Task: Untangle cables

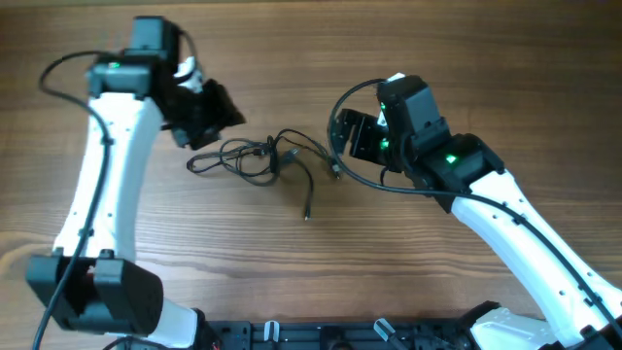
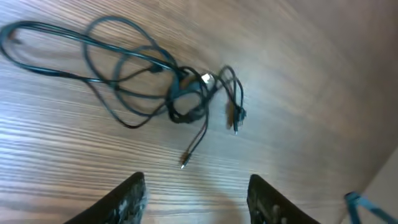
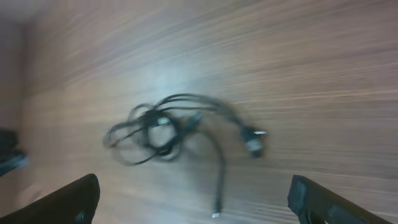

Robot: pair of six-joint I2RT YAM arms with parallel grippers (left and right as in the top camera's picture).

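Observation:
The left gripper needs to reach the cables and grab the crossing cable parts mid-tangle (image 1: 271, 154) (image 2: 179, 76), so the plug-end side of the tangle stays open for the right gripper to untangle.
The cables (image 1: 258, 156) are thin black cords bunched in a loose tangle on the wooden table, with one silvery plug end (image 1: 307, 216) trailing toward the front. My left gripper (image 1: 222, 119) hovers just left of the tangle, open and holding nothing. The left wrist view shows the cables (image 2: 180, 99) ahead of the left gripper (image 2: 196, 190), its fingers apart over bare wood. My right gripper (image 1: 342, 136) sits just right of the tangle, wide open and empty. In the blurred right wrist view, the cables (image 3: 161, 127) lie ahead of the right gripper (image 3: 196, 199).
The wooden table (image 1: 466, 58) spreads all around the tangle. A thicker black arm cable (image 1: 360, 180) loops near the right gripper. The arm bases and a black rail (image 1: 321, 335) run along the front edge.

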